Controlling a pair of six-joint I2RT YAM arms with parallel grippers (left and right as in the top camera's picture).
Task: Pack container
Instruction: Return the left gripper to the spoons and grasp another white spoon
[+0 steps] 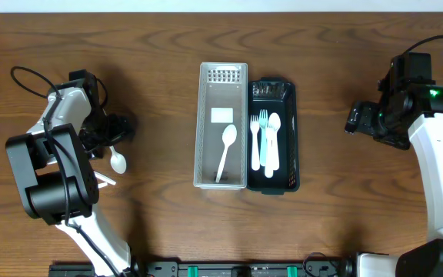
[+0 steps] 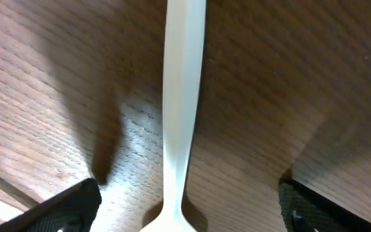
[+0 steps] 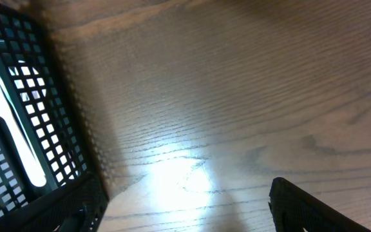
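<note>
The spoon's handle lies between my left gripper's fingers, which meet their own shadows on the wood in the left wrist view, so it is time to close and catch it.
A grey plastic bin (image 1: 208, 123) stands at the table's middle with a white spoon (image 1: 226, 148) in it. A black mesh basket (image 1: 291, 138) touches its right side and holds white forks and a pale blue utensil (image 1: 266, 142). A white spoon (image 1: 118, 161) lies on the table at the left. My left gripper (image 1: 114, 132) is low over it and open; in the left wrist view the spoon's handle (image 2: 182, 96) runs between the two fingers (image 2: 185, 209). My right gripper (image 1: 358, 118) is open and empty at the right, over bare wood (image 3: 185, 206). The basket's wall (image 3: 24, 77) shows at that view's left.
Another pale utensil (image 1: 104, 178) lies just below the left spoon, partly hidden by the left arm. A white label lies in the grey bin (image 1: 221, 115). The arms' black bases sit along the front edge.
</note>
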